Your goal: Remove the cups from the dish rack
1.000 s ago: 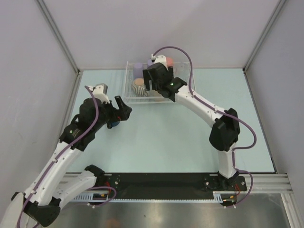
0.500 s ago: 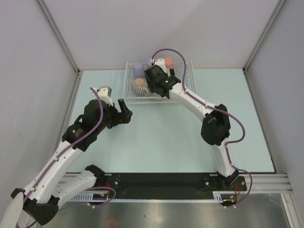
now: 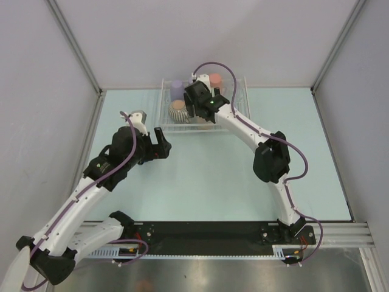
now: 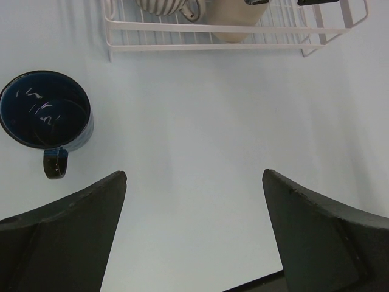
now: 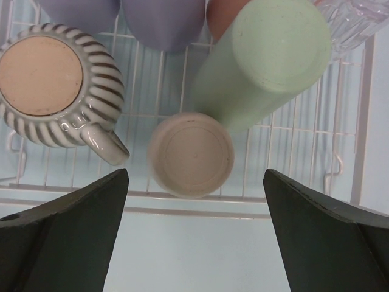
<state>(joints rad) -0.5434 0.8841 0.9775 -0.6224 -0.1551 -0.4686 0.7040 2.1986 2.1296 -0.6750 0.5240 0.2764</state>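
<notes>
The tan cup's rim should stay free for my left gripper to take, so my right gripper should grip the tan cup by its base point(image 5: 193, 156).
The white wire dish rack point(image 3: 234, 100) stands at the back of the table. My right gripper point(image 3: 199, 115) hovers open above its near rail point(image 5: 182, 198). Below it sit a tan cup point(image 5: 191, 153) and a ribbed beige-white cup point(image 5: 51, 85), both bottom-up. A pale green cup point(image 5: 267, 55) leans behind them, with two lavender cups point(image 5: 164, 21) and a salmon one point(image 5: 223, 15) at the back. A dark navy mug point(image 4: 45, 109) stands upright on the table, left of my open, empty left gripper point(image 4: 194, 176), which is short of the rack point(image 4: 231, 45).
A clear ridged piece point(image 5: 352, 18) lies at the rack's right end. Grey walls with metal corner posts point(image 3: 76, 48) close in the pale blue table point(image 3: 213, 176) on three sides. The black base rail point(image 3: 206, 234) runs along the near edge.
My left gripper has come down slightly beside the navy mug and now points down at the bare table in front of the rack, its arm hiding the mug from above. My right gripper has shifted slightly left and come down over the rack.
</notes>
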